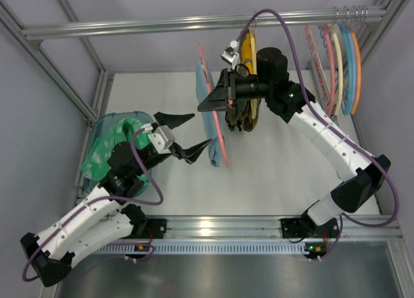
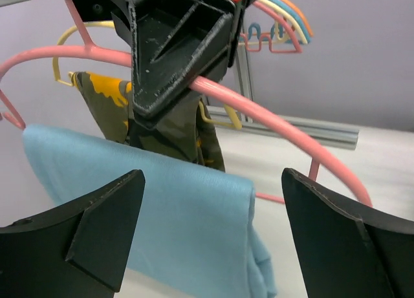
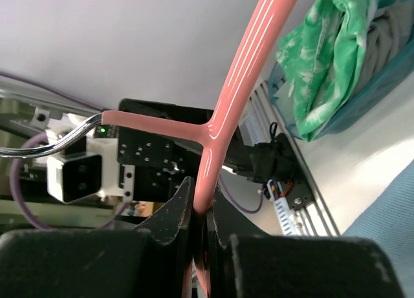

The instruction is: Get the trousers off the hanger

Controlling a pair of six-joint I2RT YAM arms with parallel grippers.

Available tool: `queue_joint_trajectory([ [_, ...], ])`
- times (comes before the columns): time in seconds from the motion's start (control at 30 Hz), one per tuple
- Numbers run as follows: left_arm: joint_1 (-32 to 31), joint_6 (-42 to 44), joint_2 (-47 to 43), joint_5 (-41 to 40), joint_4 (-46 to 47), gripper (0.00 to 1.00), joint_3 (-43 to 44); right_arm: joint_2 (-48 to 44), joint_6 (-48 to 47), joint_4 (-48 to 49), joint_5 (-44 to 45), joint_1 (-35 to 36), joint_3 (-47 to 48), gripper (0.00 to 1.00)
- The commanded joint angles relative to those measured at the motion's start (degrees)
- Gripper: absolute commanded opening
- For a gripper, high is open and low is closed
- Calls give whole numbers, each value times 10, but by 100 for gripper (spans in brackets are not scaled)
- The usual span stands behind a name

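Note:
The light blue trousers need to come off. My left gripper will next pinch them at their near edge below their fold point(image 1: 214, 153) point(image 2: 239, 221), and the hanger's bar will stay free.
The light blue trousers point(image 1: 210, 127) hang folded over the bottom bar of the salmon-pink hanger point(image 1: 220, 141). My right gripper point(image 1: 217, 101) is shut on the hanger's upper arm point(image 3: 240, 78) and holds it upright above the table. The silver hook point(image 3: 39, 143) points away to the left in the right wrist view. My left gripper point(image 1: 202, 128) is open just left of the trousers. In the left wrist view the trousers point(image 2: 162, 201) lie ahead between the spread fingers point(image 2: 84, 240), with the hanger point(image 2: 272, 114) arching over them.
A yellow hanger with a yellow-and-dark patterned garment point(image 1: 249, 85) hangs just behind the right gripper. Several bare coloured hangers point(image 1: 336, 59) hang on the rail at the back right. A teal bin point(image 1: 97, 127) at the left holds green-and-white cloth point(image 3: 317, 59).

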Motion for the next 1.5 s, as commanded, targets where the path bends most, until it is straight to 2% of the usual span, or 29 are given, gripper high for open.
queue_joint_trajectory([
  [0.0, 2, 67, -27, 1, -21, 93, -22, -37, 21, 137, -30, 3, 11, 0],
  [0.23, 1, 67, 13, -5, 2, 98, -53, -25, 45, 129, -11, 3, 32, 0],
  [0.43, 1, 48, 54, -25, 55, 98, -59, -14, 39, 103, 3, 12, 63, 0],
  [0.6, 0, 78, 74, -23, 83, 96, -72, -6, 35, 100, 4, 17, 75, 0],
  [0.87, 0, 79, 93, -36, 104, 70, -70, -3, 41, 112, -8, 17, 68, 0],
  [0.9, 0, 80, 90, -35, 104, 62, -70, -3, 39, 112, -8, 17, 64, 0],
  [0.97, 0, 84, 85, -34, 104, 54, -69, -7, 33, 109, -8, 17, 59, 0],
  [1.03, 0, 85, 75, -32, 103, 30, -71, -8, 29, 109, -8, 16, 54, 0],
  [1.1, 0, 85, 62, -37, 98, 11, -71, -8, 18, 101, -7, 16, 53, 0],
  [1.17, 0, 89, 57, -37, 85, 8, -67, -9, 10, 98, -8, 10, 51, 0],
  [1.23, 1, 91, 47, -45, 72, 0, -62, -10, 3, 94, -10, 8, 51, 0],
  [1.3, 0, 87, 38, -54, 70, 0, -56, -13, -9, 88, -12, 7, 46, 0],
  [1.47, 1, 49, 31, -137, 53, 0, -11, -32, -45, 76, -12, -2, -4, 0],
])
